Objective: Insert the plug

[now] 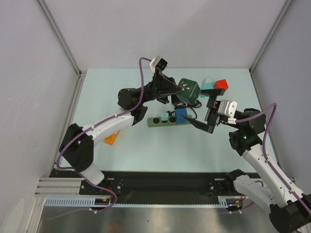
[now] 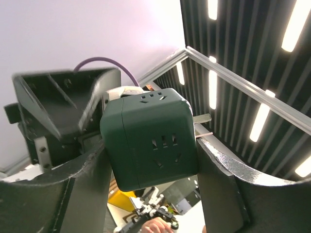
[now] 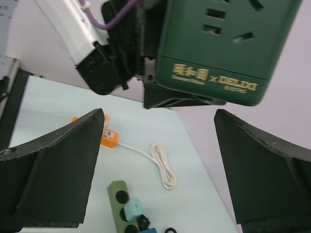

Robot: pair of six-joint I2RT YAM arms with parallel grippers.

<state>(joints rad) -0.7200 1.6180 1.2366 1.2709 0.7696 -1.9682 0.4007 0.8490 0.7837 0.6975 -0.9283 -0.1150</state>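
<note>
I will next grip the green cube plug (image 1: 188, 89) by its opposite sides with my right gripper, keeping the plug's pins free, so my left gripper can regrip it for insertion.
A dark green cube plug (image 1: 188, 89) with socket faces is gripped by my left gripper (image 1: 181, 92) and held in the air above the table's far middle. In the left wrist view the cube (image 2: 148, 141) sits between both fingers, its metal prongs (image 2: 202, 119) sticking out to the right. An olive power strip (image 1: 167, 121) lies on the table just below it, with a light blue plug (image 1: 165, 118) and a blue plug (image 1: 181, 116) in it. My right gripper (image 1: 204, 124) is open and empty in the air, just right of the cube (image 3: 218, 43), facing it.
An orange adapter (image 1: 112, 138) with a coiled white cord (image 3: 163, 165) lies left of the strip (image 3: 121, 206). A teal block (image 1: 208, 83) and a red block (image 1: 221, 86) stand at the back right. A black cable (image 1: 194, 104) loops near the strip's right end.
</note>
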